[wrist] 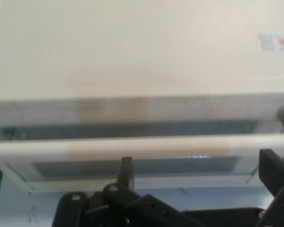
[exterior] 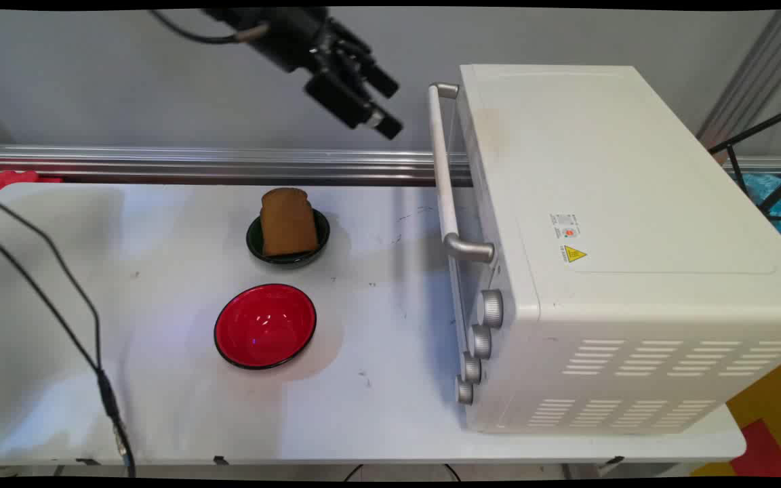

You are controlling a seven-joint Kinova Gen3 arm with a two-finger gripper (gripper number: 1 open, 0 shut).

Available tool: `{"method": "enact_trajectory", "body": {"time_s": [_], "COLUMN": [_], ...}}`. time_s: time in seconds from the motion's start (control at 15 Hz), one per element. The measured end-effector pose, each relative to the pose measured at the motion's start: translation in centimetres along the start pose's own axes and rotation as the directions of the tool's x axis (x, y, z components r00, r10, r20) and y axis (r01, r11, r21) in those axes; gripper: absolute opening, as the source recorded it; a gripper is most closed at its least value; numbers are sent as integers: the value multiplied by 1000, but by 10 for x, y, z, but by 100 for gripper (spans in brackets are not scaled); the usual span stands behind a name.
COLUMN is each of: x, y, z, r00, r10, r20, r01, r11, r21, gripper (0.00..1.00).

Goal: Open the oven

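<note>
Next, my gripper should close its fingers and hook them behind the handle's pale bar (wrist: pixel 194 146) to open the toaster oven's glass door (wrist: pixel 194 166).
My black gripper (exterior: pixel 389 107) hangs high above the table, just left of the white toaster oven (exterior: pixel 621 203). It is open and holds nothing, and it points at the upper part of the oven's pale bar handle (exterior: pixel 446 176). In the hand view the handle (wrist: pixel 142 145) runs across the picture just beyond the gripper (wrist: pixel 199 168), with the closed glass door behind it and one fingertip (wrist: pixel 126 169) below the bar. A brown slice of bread (exterior: pixel 287 221) stands in a small dark bowl (exterior: pixel 253 240) on the table. An empty red bowl (exterior: pixel 265 325) sits nearer the front.
The oven fills the right half of the white table (exterior: pixel 377 407), with several silver knobs (exterior: pixel 480 340) down its front corner. Black cables (exterior: pixel 58 298) hang across the left side. A metal rail (exterior: pixel 194 163) runs along the table's far edge.
</note>
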Motion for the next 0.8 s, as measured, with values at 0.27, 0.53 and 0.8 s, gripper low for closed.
{"method": "enact_trajectory", "body": {"time_s": [0.27,0.53,0.8], "x": [29,42,49], "y": [-10,-17,-23], "z": [23,39,50], "r00": [999,995,991], "r10": [37,59,70], "r20": [36,78,110], "r01": [-37,-58,-70], "r11": [999,998,998], "r21": [-9,-9,-3], "gripper": [100,100,0]}}
